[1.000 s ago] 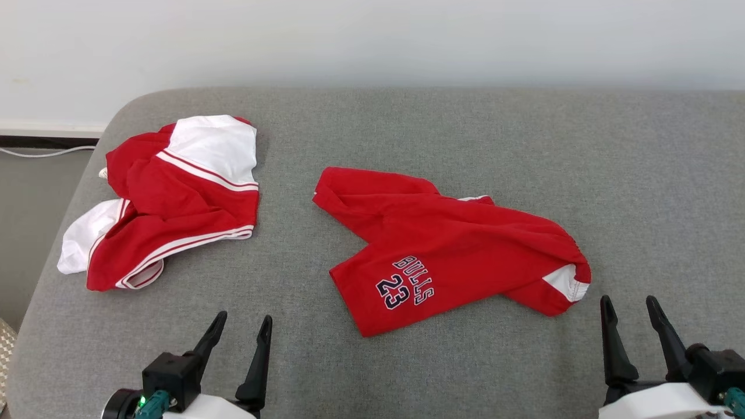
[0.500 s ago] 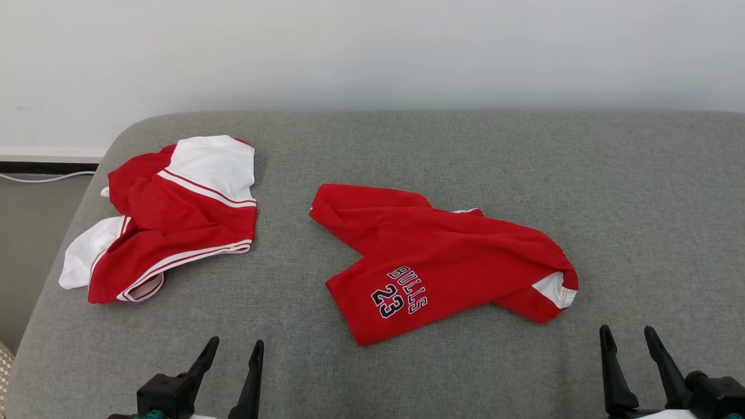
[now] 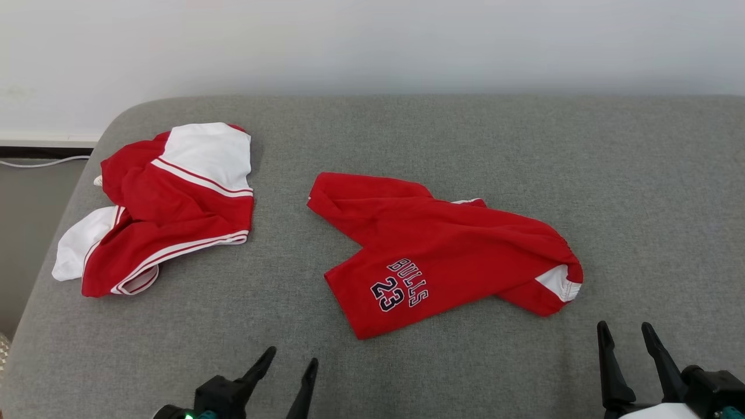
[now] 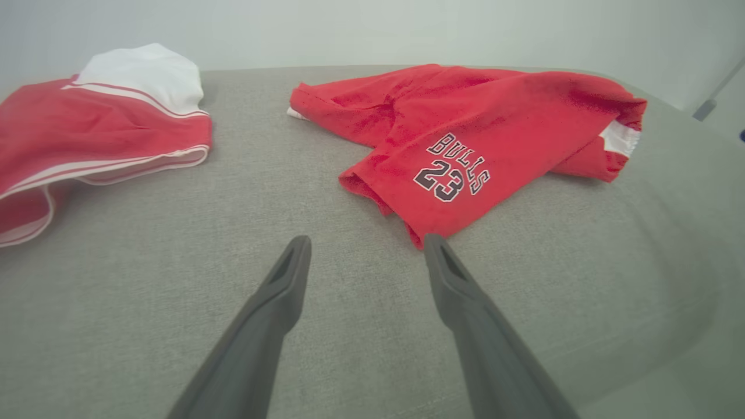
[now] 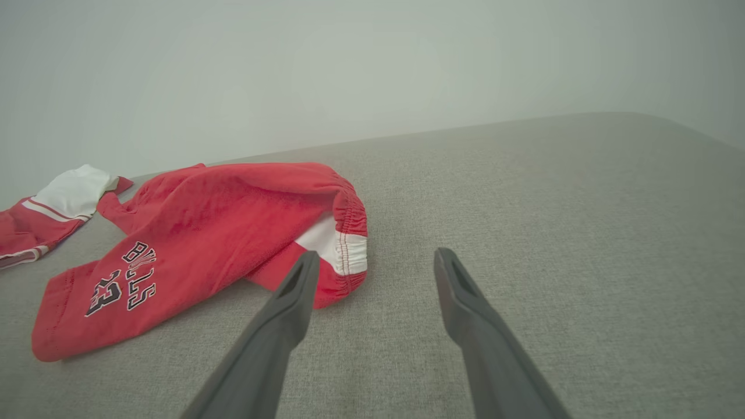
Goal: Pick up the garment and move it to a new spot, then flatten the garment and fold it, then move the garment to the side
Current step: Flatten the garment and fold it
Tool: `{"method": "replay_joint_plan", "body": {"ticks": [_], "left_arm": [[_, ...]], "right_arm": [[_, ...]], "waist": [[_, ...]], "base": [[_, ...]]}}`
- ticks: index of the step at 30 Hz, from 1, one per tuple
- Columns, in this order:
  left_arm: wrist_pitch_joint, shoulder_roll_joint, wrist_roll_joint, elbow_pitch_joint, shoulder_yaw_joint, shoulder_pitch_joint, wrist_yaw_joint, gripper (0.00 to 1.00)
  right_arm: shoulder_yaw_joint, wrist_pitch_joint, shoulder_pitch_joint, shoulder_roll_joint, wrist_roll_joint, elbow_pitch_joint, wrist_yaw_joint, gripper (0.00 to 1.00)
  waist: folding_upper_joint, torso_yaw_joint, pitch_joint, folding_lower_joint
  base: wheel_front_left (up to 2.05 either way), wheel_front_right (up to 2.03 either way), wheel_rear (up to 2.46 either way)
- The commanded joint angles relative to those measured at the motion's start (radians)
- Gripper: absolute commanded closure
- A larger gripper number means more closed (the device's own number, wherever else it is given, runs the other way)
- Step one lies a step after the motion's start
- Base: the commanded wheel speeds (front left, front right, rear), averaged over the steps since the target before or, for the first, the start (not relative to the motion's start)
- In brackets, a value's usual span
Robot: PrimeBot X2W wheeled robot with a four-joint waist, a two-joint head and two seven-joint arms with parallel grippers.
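My left gripper grabs the slack shorts by the printed leg's hem corner (image 4: 421, 240) next, since their hem edge (image 4: 377, 199) lifts open.
The garment (image 3: 448, 250), crumpled red shorts printed "BULLS 23", lies in the middle of the grey cushion (image 3: 465, 134). Its white-lined waistband points right. My left gripper (image 3: 292, 356) is open, just short of the shorts' near-left hem corner. In the left wrist view the garment (image 4: 465, 128) spreads ahead, and its corner sits just beyond the right fingertip of the open left gripper (image 4: 366, 238). My right gripper (image 3: 623, 325) is open, near the waistband end. In the right wrist view that gripper (image 5: 377, 253) points past the garment's (image 5: 221, 227) waistband, which sits beside its left finger.
A second red and white garment (image 3: 169, 203) lies bunched at the cushion's left side, also seen in the left wrist view (image 4: 99, 128). The cushion's left edge drops to a floor with a white cable (image 3: 41, 163). A pale wall (image 3: 372, 41) stands behind.
My left gripper has moved right, toward the shorts' near corner. The head camera tipped up slightly and came partly back, so the whole picture shifted. Both garments lie as before.
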Motion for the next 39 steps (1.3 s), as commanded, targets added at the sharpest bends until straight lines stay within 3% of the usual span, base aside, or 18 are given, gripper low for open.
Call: {"method": "replay_joint_plan", "body": {"ticks": [1,14,27,39], "left_arm": [[0.003,0.005,0.015,-0.003,0.018,-0.068,-0.019,0.00],[-0.013,-0.110,0.051,0.265,-0.086,-0.247,-0.198,0.00],[-0.061,-0.168,0.066,0.415,-0.085,-0.340,-0.278,0.00],[-0.076,-0.196,0.109,0.450,-0.075,-0.382,-0.313,0.00]], "right_arm": [[0.029,-0.012,-0.045,-0.012,-0.001,-0.010,0.000,0.00],[0.095,-0.012,-0.184,-0.012,-0.017,0.080,0.000,0.00],[0.105,-0.012,-0.268,-0.012,-0.023,0.130,0.000,0.00],[0.117,-0.012,-0.326,-0.012,-0.021,0.163,0.000,0.00]], "waist": [[-0.0001,-0.004,0.011,-0.0001],[-0.0001,-0.041,0.119,-0.0001],[-0.0001,-0.052,0.207,-0.0001],[-0.0001,-0.051,0.253,-0.0001]], "base": [[0.00,0.00,0.00],[0.00,0.00,0.00],[0.00,0.00,0.00],[0.00,0.00,0.00]]}}
